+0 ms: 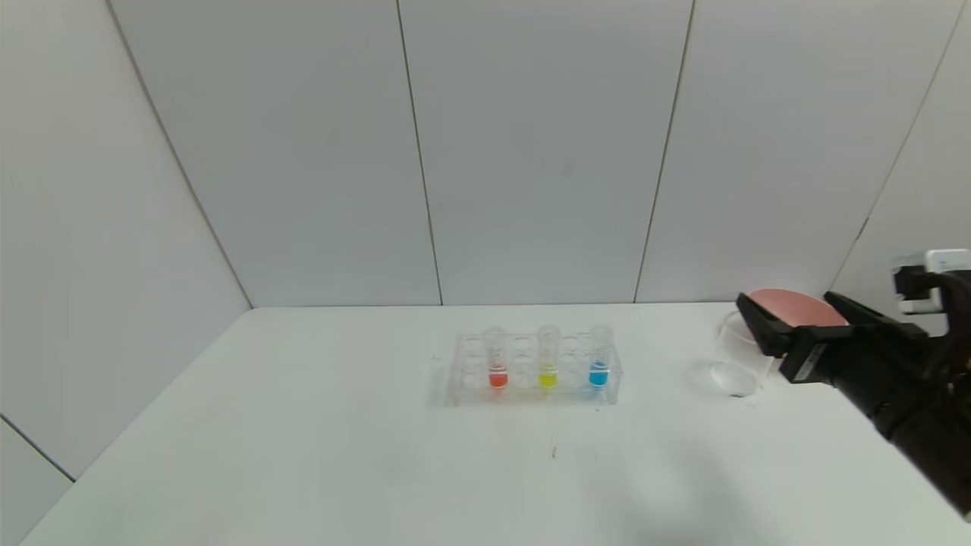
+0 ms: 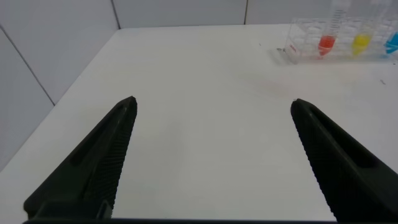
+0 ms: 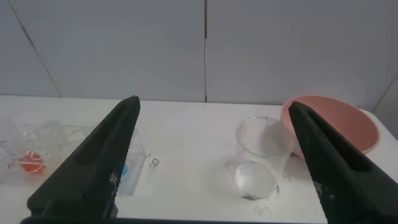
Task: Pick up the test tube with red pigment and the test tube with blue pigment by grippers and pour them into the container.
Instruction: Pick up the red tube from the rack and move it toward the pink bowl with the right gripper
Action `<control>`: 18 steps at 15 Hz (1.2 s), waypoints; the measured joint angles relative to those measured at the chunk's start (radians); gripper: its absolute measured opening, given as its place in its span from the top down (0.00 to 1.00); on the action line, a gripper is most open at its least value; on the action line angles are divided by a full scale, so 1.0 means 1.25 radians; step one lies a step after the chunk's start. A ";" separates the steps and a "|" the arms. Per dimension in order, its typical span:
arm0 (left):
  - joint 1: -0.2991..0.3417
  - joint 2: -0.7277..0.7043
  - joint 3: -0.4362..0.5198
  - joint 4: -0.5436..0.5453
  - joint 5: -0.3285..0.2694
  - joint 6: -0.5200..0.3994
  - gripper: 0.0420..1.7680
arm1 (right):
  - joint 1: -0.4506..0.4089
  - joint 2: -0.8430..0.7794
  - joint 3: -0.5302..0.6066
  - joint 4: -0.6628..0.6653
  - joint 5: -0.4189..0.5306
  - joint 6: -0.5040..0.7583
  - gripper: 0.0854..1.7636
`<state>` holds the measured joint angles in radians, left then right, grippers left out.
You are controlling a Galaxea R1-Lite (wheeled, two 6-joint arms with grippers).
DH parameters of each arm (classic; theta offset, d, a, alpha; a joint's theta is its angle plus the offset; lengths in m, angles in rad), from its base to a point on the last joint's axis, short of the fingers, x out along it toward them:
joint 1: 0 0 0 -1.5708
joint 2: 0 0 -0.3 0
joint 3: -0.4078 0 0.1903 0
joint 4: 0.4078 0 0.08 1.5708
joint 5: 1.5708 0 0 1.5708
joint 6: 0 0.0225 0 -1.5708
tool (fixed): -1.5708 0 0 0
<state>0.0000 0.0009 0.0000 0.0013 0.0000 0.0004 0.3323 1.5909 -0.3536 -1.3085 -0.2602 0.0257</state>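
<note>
The red-pigment test tube stands with its upper end point(image 1: 494, 340) free above the clear rack point(image 1: 464, 383) that surrounds its lower body, so my right gripper needs to grab it by that end next.
The test tube with red pigment point(image 1: 497, 365) and the test tube with blue pigment point(image 1: 599, 362) stand upright in a clear rack point(image 1: 464, 383) at the table's middle. The container point(image 1: 736, 356), a clear empty beaker, stands to the rack's right. My right gripper point(image 1: 789, 302) is open and empty, hovering just right of the beaker. In the right wrist view the gripper point(image 3: 213, 102) frames the beaker point(image 3: 261, 155), and the red tube point(image 3: 31, 160) and blue tube point(image 3: 124, 169) show. My left gripper point(image 2: 213, 102) is open and empty over bare table, far left of the red tube point(image 2: 326, 41); it is out of the head view.
A tube with yellow liquid point(image 1: 548, 364) stands between the red and blue tubes. A pink bowl point(image 1: 800, 303) sits behind the beaker at the back right. White walls close the table at the back and left.
</note>
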 joint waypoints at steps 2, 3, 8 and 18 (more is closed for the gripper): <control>0.000 0.000 0.000 0.000 0.000 0.000 0.00 | 0.112 0.082 -0.006 -0.043 -0.102 -0.011 0.03; 0.000 0.000 0.000 0.000 0.000 0.000 0.00 | 0.168 0.114 -0.014 -0.050 -0.144 -0.014 0.03; 0.000 0.000 0.000 0.000 0.000 0.000 0.00 | 0.424 0.243 -0.126 -0.056 -0.323 -0.018 0.03; 0.000 0.000 0.000 0.000 0.000 0.000 0.00 | 0.557 0.468 -0.319 -0.050 -0.359 -0.017 0.03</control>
<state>0.0000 0.0009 0.0000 0.0013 0.0000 0.0000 1.0281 2.1753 -0.7528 -1.3715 -0.7085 0.0047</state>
